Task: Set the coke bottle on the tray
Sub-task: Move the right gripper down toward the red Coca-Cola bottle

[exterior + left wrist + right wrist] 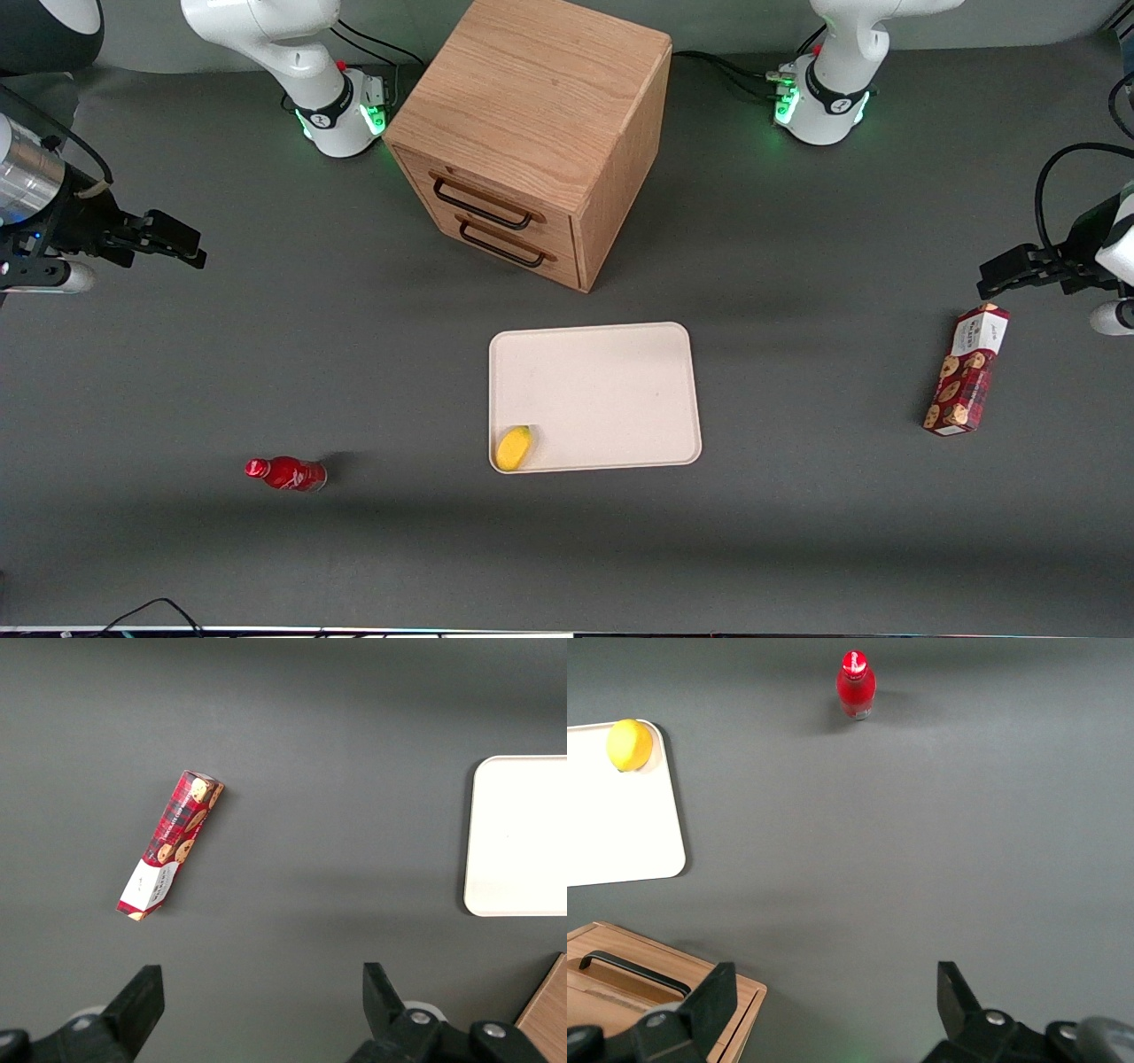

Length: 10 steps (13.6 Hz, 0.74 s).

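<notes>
My right gripper grabs the coke bottle's neck just below the red cap (270, 469) next, to place the bottle on the tray (611, 381).
The coke bottle (287, 473) is a small red bottle with a red cap, standing on the grey table toward the working arm's end; it also shows in the right wrist view (856, 686). The cream-white tray (611, 381) lies in front of the wooden cabinet, near the table's middle; it also shows in the right wrist view (620, 828) and the left wrist view (523, 833). My right gripper (182, 246) is open and empty, high above the table, farther from the front camera than the bottle and well apart from it. Its fingers (718, 997) frame bare table.
A yellow fruit (514, 447) lies in the tray's near corner. A wooden drawer cabinet (532, 133) with two dark handles stands farther back. A red cookie box (967, 369) lies toward the parked arm's end.
</notes>
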### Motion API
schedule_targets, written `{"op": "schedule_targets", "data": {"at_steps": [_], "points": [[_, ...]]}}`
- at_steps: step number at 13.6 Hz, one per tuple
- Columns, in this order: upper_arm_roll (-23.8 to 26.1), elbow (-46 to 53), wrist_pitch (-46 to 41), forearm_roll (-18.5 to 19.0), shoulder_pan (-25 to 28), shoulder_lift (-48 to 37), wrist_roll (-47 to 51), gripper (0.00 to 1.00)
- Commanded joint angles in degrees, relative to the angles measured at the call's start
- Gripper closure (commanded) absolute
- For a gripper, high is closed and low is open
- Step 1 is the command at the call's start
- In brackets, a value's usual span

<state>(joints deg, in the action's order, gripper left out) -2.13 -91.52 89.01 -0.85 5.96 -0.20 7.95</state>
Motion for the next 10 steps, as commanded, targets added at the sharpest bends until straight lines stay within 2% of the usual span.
{"op": "schedule_targets", "data": {"at_steps": [1,4,8,10], "points": [[-0.3,-0.8,1.2,-1.7,-0.4,-0.2,-1.5,0.0],[-0.4,3.3,2.6,-1.7,-0.2,5.1,-0.8,0.0],[-0.2,17.8,2.7,-1.2,-0.5,21.5,-1.1,0.0],[-0.3,24.5,6.7,-1.1,-0.6,29.3,-1.0,0.0]]}}
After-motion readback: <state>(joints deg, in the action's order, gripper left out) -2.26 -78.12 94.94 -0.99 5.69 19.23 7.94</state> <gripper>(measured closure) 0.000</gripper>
